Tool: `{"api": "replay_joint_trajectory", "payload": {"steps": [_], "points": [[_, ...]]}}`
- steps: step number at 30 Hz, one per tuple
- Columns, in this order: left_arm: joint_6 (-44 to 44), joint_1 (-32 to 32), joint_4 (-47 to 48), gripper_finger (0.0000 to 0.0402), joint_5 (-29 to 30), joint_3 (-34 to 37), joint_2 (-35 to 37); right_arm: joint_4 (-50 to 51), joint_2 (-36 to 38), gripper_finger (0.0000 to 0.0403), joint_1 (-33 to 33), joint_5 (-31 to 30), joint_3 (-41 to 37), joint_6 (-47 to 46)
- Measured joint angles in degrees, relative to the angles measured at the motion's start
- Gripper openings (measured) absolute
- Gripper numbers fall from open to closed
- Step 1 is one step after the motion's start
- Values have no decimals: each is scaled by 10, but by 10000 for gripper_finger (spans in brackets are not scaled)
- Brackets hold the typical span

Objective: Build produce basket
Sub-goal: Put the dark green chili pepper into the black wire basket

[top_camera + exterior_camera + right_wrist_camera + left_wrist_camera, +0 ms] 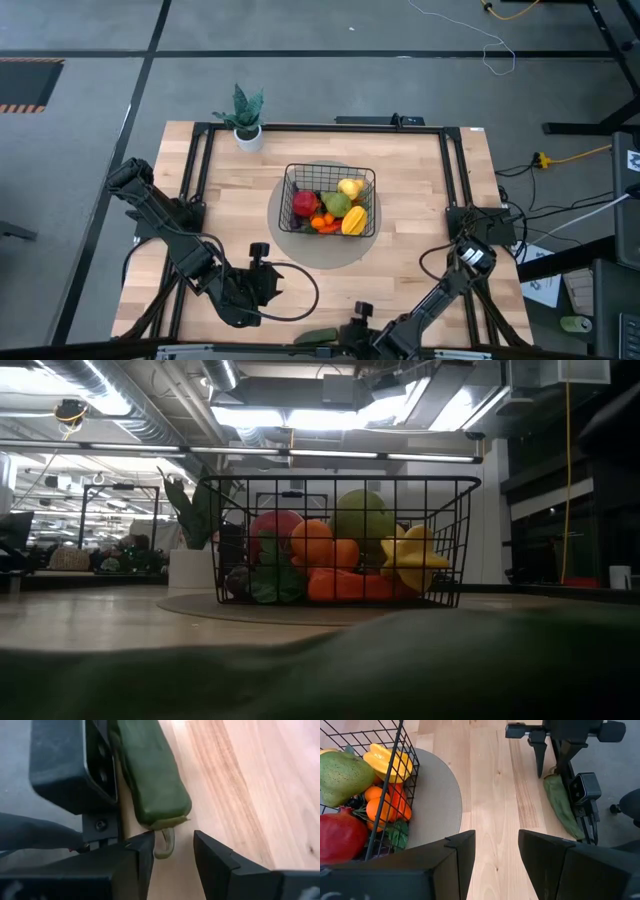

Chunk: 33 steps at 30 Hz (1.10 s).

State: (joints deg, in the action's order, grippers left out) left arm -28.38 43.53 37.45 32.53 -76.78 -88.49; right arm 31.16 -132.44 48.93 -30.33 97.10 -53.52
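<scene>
My right gripper should close on the stem now: both fingers reach past the stem's curled end (163, 855), almost to the green vegetable's cap.
The black wire basket (330, 200) stands on a grey round disc in the middle of the table. It holds a red fruit (340, 832), a green pear (342, 777), yellow fruits (352, 205) and orange pieces (385, 805). A dark green vegetable (152, 775) lies flat on the wood at the near edge, beside the low camera's mount, and fills the foreground of the low view (420, 660). My right gripper (172, 847) is open at the vegetable's stem end; the stem (165, 842) lies between the fingertips. My left gripper (495, 850) is open over bare wood, near-left of the basket (262, 265).
A potted green plant (245, 120) in a white pot stands at the far left of the table. The grey disc (437, 805) reaches out past the basket. A black frame rail (320, 127) runs round the table. Bare wood lies between the two grippers.
</scene>
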Motion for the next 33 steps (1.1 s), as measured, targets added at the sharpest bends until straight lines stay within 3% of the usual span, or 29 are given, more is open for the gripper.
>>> {"api": "replay_joint_trajectory", "payload": {"steps": [11,20,28,33], "points": [[0,0,0,137,0,0,0,-1,0,121,-1,0,0,14],[0,0,0,137,0,0,0,-1,0,10,-1,-2,0,15],[0,0,0,137,0,0,0,5,0,3,-1,-83,1,29],[0,0,0,137,0,0,0,80,0,2,-1,-164,35,29]]}}
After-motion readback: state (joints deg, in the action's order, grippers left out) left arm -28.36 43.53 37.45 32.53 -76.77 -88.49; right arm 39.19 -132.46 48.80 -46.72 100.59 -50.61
